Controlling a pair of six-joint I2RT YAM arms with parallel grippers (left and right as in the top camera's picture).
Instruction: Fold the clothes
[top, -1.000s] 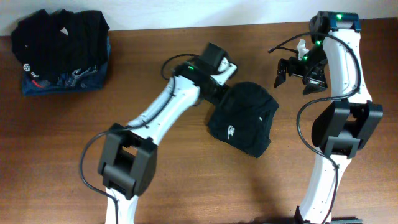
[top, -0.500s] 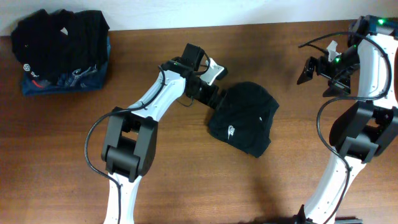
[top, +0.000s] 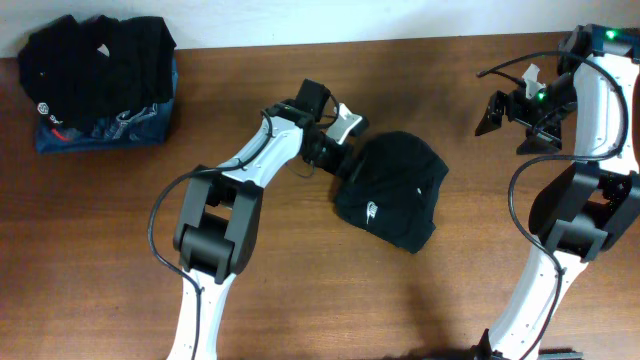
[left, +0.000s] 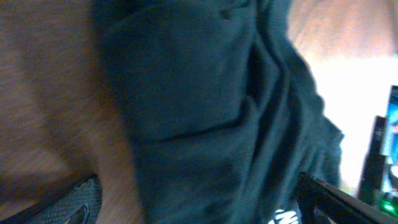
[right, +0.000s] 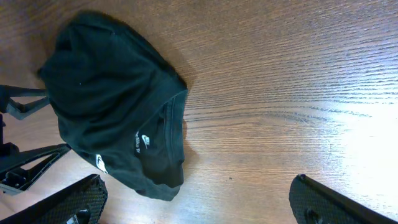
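Observation:
The left gripper grabs the black shirt (top: 392, 190) by its edge facing the pile next, to stack the shirt there.
A crumpled black shirt (top: 392, 190) with a small white logo lies in the middle of the wooden table. It fills the left wrist view (left: 211, 112) and shows in the right wrist view (right: 118, 106). My left gripper (top: 335, 150) is open at the shirt's left edge, its fingers (left: 199, 208) spread on either side of the cloth. My right gripper (top: 512, 118) is open and empty above the table at the far right, well away from the shirt; its fingers (right: 199, 202) frame bare wood.
A pile of dark clothes (top: 95, 60) rests on a blue folded garment (top: 100, 130) at the table's back left corner. A pale wall runs along the table's far edge.
My left gripper lowered toward the shirt and shifted slightly toward its edge. My right arm swung to the far right a second ago and has shifted a little since.

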